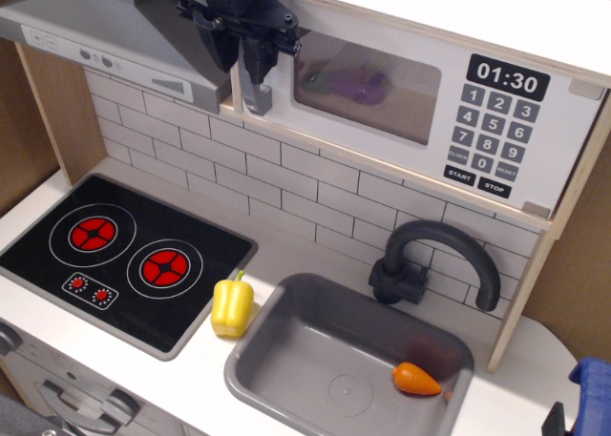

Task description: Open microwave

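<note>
The microwave needs to swing open, so I should next grab the white door [368, 85] by its grey vertical bar handle [256, 97] with my gripper.
The microwave [401, 135] sits at the upper right, with a white door, a clear window [368, 78], a black keypad [492, 121] and pale wood casing. Its door looks closed. The grey vertical bar handle [256, 97] is at the door's left edge. My black gripper [237, 66] hangs at the top of the handle, jaws apart. One finger [258, 62] lies over the handle's upper end and the other finger [216, 47] is left of it, in front of the hood's edge. I cannot tell whether either finger touches the handle.
A grey slanted range hood [105, 35] is left of the microwave. Below are a black stove [124, 255], a yellow pepper [232, 305], a grey sink [286, 360] holding a carrot [417, 380], and a dark faucet [434, 255]. A blue object [594, 388] sits at the bottom right.
</note>
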`<action>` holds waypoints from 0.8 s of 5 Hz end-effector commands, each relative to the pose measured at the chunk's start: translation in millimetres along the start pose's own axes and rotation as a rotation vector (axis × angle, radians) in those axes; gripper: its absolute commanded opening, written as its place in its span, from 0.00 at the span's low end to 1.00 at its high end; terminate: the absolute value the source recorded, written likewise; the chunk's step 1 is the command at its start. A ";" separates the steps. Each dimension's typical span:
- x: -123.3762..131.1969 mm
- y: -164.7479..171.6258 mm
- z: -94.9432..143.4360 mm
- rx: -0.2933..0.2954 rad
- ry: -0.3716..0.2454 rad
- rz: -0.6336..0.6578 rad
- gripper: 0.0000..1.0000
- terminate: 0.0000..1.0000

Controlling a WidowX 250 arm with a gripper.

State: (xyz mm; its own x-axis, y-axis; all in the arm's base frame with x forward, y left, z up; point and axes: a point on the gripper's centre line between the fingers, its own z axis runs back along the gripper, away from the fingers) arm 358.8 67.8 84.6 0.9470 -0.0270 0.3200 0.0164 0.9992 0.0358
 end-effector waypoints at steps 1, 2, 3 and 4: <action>2.3 -1.9 20.0 0.003 -0.060 -0.011 0.00 0.00; -14.6 -5.4 26.5 -0.012 -0.063 -0.038 0.00 0.00; -33.9 -14.5 33.0 -0.026 -0.031 -0.066 0.00 0.00; -58.8 -28.9 46.0 -0.071 0.083 -0.124 1.00 0.00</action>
State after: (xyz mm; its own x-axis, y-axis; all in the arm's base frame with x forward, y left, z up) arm 279.9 40.1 91.4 0.9726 -0.1367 0.1881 0.1431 0.9895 -0.0206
